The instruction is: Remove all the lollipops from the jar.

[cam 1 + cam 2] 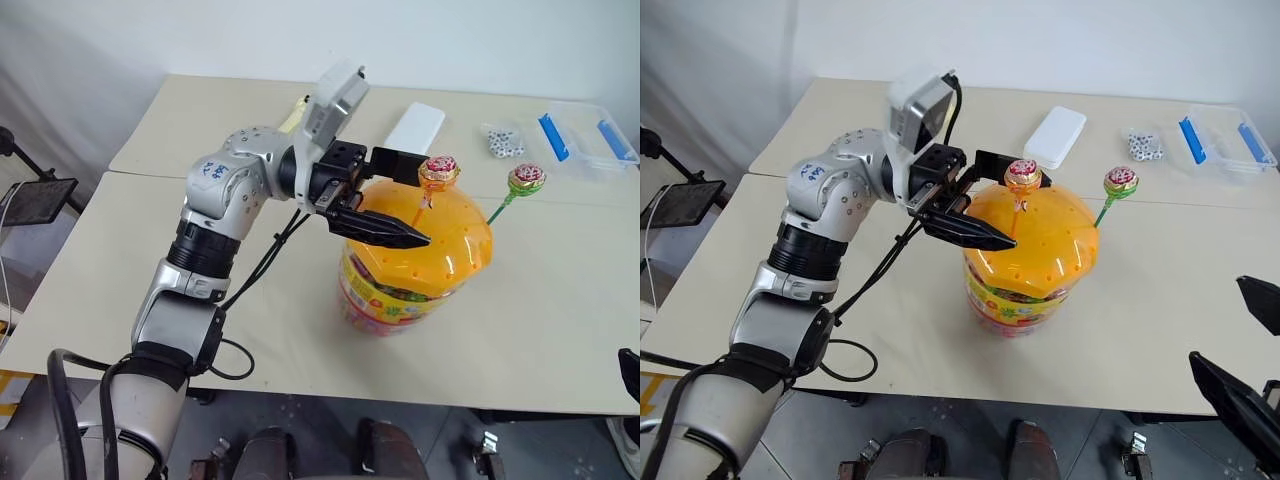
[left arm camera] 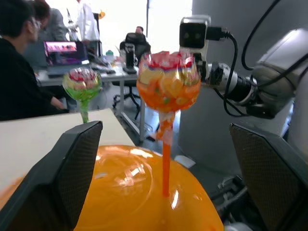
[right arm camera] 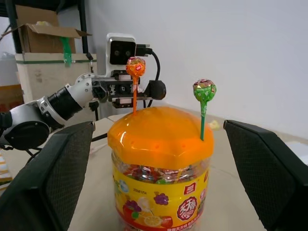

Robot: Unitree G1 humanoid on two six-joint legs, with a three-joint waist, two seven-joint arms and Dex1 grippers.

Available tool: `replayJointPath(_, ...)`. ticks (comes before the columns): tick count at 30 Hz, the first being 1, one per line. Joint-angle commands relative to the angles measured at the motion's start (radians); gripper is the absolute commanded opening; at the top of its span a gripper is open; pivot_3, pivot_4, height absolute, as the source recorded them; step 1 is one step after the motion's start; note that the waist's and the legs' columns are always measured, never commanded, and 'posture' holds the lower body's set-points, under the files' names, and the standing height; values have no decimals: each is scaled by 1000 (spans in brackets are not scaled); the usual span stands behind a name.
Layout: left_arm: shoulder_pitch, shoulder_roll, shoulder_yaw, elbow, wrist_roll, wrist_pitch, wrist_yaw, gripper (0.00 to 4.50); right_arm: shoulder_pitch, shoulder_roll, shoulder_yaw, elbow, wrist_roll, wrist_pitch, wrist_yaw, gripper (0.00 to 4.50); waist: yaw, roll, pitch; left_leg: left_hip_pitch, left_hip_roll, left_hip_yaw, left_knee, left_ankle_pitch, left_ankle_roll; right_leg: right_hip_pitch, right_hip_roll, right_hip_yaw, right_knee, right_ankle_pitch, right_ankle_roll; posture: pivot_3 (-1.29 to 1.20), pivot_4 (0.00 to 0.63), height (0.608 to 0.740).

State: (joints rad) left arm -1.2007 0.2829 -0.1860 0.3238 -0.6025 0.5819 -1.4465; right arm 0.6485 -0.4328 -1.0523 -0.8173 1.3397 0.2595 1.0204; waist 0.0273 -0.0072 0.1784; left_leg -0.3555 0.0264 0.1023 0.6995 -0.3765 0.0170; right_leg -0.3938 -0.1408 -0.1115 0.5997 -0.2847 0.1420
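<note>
The left gripper should close, since both of its fingers reach past the orange stick on either side, below its head (image 1: 439,171) (image 2: 168,83). Closing now would hold the orange-stick lollipop.
The jar (image 1: 400,290) is a clear tub with a yellow-red label and a domed orange lid (image 1: 450,245), standing mid-table. Two lollipops are stuck upright in the lid: one on an orange stick (image 1: 438,172) and one on a green stick (image 1: 526,179) at the lid's far right edge. My left gripper (image 1: 425,205) reaches in level from the left, open, just above the lid. The orange-stick lollipop (image 2: 168,89) stands in the gap between its fingers (image 2: 72,163), untouched. My right gripper (image 1: 1250,350) is open and empty off the table's near right edge, pointing at the jar (image 3: 159,192).
At the back of the table lie a flat white box (image 1: 415,128), a small bag of dice-like pieces (image 1: 503,141) and a clear container with blue clips (image 1: 588,135). A pale yellow object (image 1: 295,115) peeks out behind my left wrist. People sit at desks off to the right of the table.
</note>
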Motion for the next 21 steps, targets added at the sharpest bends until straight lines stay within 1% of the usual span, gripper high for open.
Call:
replayJointPath(1,-22,3,-6,4,20,-10,-39,4094,19,17,12,-30,-10,-46,-11,4500,0,0,0,0,0,0,0,0,0,0,0,0,0,0,0,0,150,740)
replayJointPath(2,-22,6,-1,6,17,-8,-52,3933,23,21,19,-32,-15,-53,-10,4500,0,0,0,0,0,-1,0,0,0,0,0,1,-2,0,0,0,150,740)
replayJointPath(4,-23,18,-1,-1,12,13,-79,3357,29,22,29,-27,-26,-66,-4,4500,0,0,0,0,0,-2,0,0,0,0,1,1,-2,0,0,0,150,740)
replayJointPath(6,-24,13,-2,-1,25,-3,-79,2800,29,17,38,-18,-34,-76,0,4500,1,0,0,0,0,-3,0,0,0,0,1,1,-2,0,0,0,150,740)
replayJointPath(7,-24,8,-1,-3,25,-2,-75,2581,29,13,42,-16,-37,-79,1,4500,2,0,0,0,0,-4,0,0,0,0,1,1,-2,0,0,0,150,740)
replayJointPath(8,-23,2,0,-8,25,-5,-72,2231,30,9,46,-16,-38,-82,4,4500,2,0,0,-1,0,-5,0,0,0,0,1,1,-2,0,0,0,150,740)
replayJointPath(13,-10,-35,12,-15,41,-40,-17,830,21,-15,65,-10,-39,-93,-2,4500,3,0,0,-1,0,-6,0,0,0,0,1,1,-2,0,0,0,150,740)
replayJointPath(15,-13,-49,42,-14,8,-20,-9,224,20,-20,69,-3,-35,-91,-2,4500,2,0,0,-1,0,-6,0,0,0,0,1,1,-3,0,0,0,150,740)
replayJointPath(16,-27,-61,82,-3,-31,11,11,10,17,-25,72,2,-37,-90,0,4500,2,0,0,-1,0,-6,0,0,0,0,1,1,-3,0,0,0,150,740)
replayJointPath(19,-85,-88,214,50,-152,104,74,10,-1,-41,81,20,-37,-90,-3,4500,2,0,0,-1,1,-7,0,0,0,0,1,1,-3,0,0,0,150,740)
replayJointPath(21,-125,-79,289,107,-195,136,112,10,-26,-57,93,27,-27,-86,-19,4500,1,0,0,-1,1,-7,1,0,0,0,1,1,-3,0,0,0,150,740)
